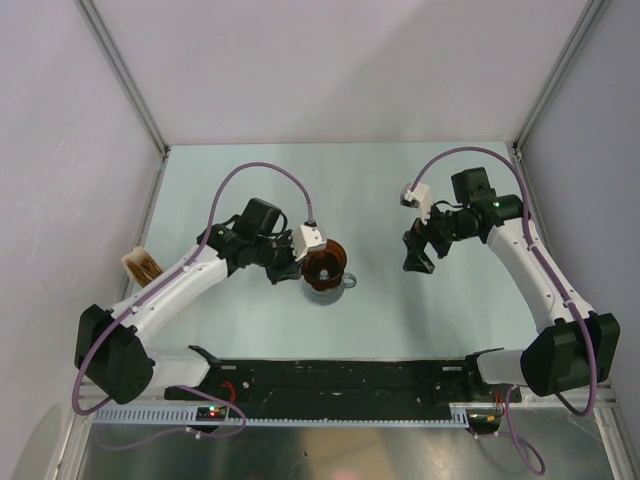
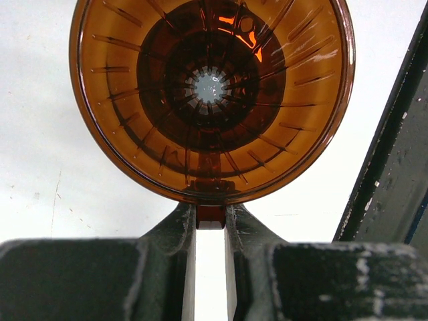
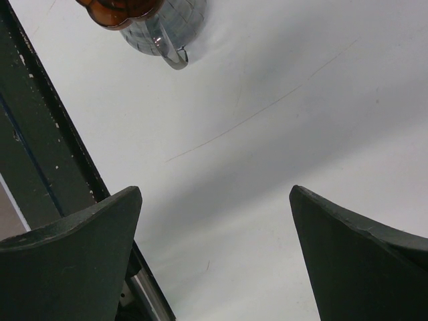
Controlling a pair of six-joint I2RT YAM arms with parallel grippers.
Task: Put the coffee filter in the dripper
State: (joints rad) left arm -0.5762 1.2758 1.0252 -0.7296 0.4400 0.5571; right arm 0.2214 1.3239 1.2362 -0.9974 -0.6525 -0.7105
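Observation:
My left gripper should open now. The dripper is upright on the glass jug, with its centre hole over the jug's opening.
The dripper [image 1: 326,264], a reddish-brown translucent cone, sits on a clear glass jug [image 1: 348,283] mid-table. In the left wrist view the dripper [image 2: 210,93] fills the top, empty inside, with its centre hole showing. My left gripper [image 1: 298,268] is shut on the dripper's small side handle [image 2: 210,215], which is pinched between both fingers. My right gripper [image 1: 418,256] hovers to the right of the dripper, open [image 3: 215,194] with nothing between its fingers. The dripper's edge [image 3: 117,10] and the jug [image 3: 167,30] show far off in the right wrist view. The coffee filters are in a holder at the table's left edge.
The small holder with brown paper edges [image 1: 141,266] stands at the table's left edge beside the left arm. A dark rail [image 1: 330,385] runs along the near edge and also shows in the wrist views as a dark rail [image 2: 394,167] and a dark rail [image 3: 40,134]. Walls enclose the table.

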